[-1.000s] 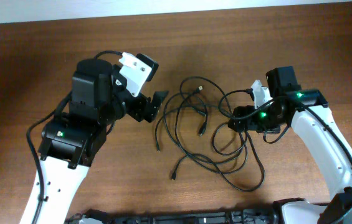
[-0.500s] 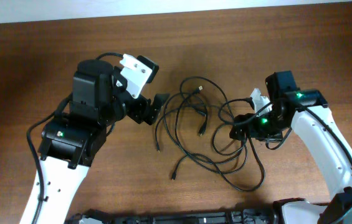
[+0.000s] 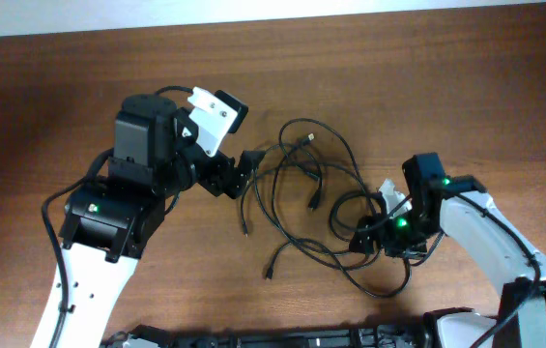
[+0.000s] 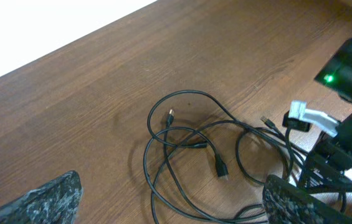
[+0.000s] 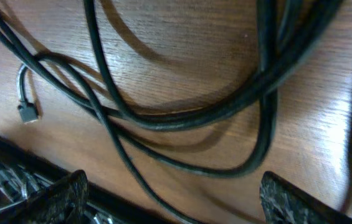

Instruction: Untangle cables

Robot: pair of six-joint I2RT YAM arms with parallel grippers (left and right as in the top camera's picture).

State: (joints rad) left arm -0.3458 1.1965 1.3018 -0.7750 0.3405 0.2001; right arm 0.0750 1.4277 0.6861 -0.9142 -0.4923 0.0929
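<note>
Next, my right gripper grabs the cable's outer loop. The plug ends stay free to slip from the tangle.
The cables are thin black cords lying in loose, overlapping loops in the middle of the wooden table, with several small plugs at the ends. My left gripper is open and empty at the left edge of the tangle. In the left wrist view its fingers straddle cable loops below them. My right gripper is open, low over the lower right loops. In the right wrist view cords run between its fingers, and it is not closed on them. A small plug lies at the left.
The right arm with green lights shows at the right of the left wrist view. A dark strip runs along the table's front edge, close to my right gripper. The table's far edge meets a white surface.
My right gripper has moved toward the table's front and down, from the upper right loop to the lower right loops. The cables there shifted slightly. The left arm has barely moved.
</note>
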